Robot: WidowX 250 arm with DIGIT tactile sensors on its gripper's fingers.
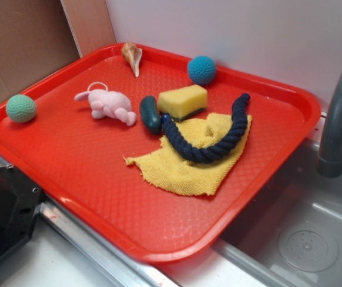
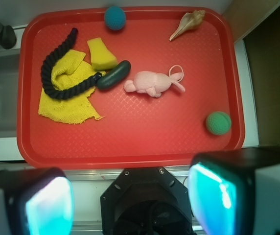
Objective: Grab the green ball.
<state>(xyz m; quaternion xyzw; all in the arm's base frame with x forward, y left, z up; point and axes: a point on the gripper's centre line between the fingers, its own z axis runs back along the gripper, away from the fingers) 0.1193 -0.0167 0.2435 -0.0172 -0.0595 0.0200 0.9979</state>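
The robot's gripper will pick out the green ball next, grabbing it around its round dimpled body (image 1: 21, 108).
The green ball (image 1: 21, 108) is a small pale mint crocheted ball lying at the left corner of the red tray (image 1: 99, 179). In the wrist view the ball (image 2: 218, 122) sits near the tray's (image 2: 130, 147) lower right corner. My gripper (image 2: 130, 200) is high above the scene, over the robot's base and short of the tray's near edge. Its two fingers (image 2: 47, 205) stand wide apart with nothing between them. The ball lies ahead of it and to the right. The gripper does not show in the exterior view.
On the tray lie a teal-blue ball (image 2: 115, 17), a shell (image 2: 186, 24), a pink bunny toy (image 2: 152, 83), a dark green cucumber toy (image 2: 113, 76), a yellow sponge (image 2: 102, 54), a navy rope (image 2: 57, 68) and a yellow cloth (image 2: 69, 103). A sink and faucet (image 1: 338, 119) are at the right.
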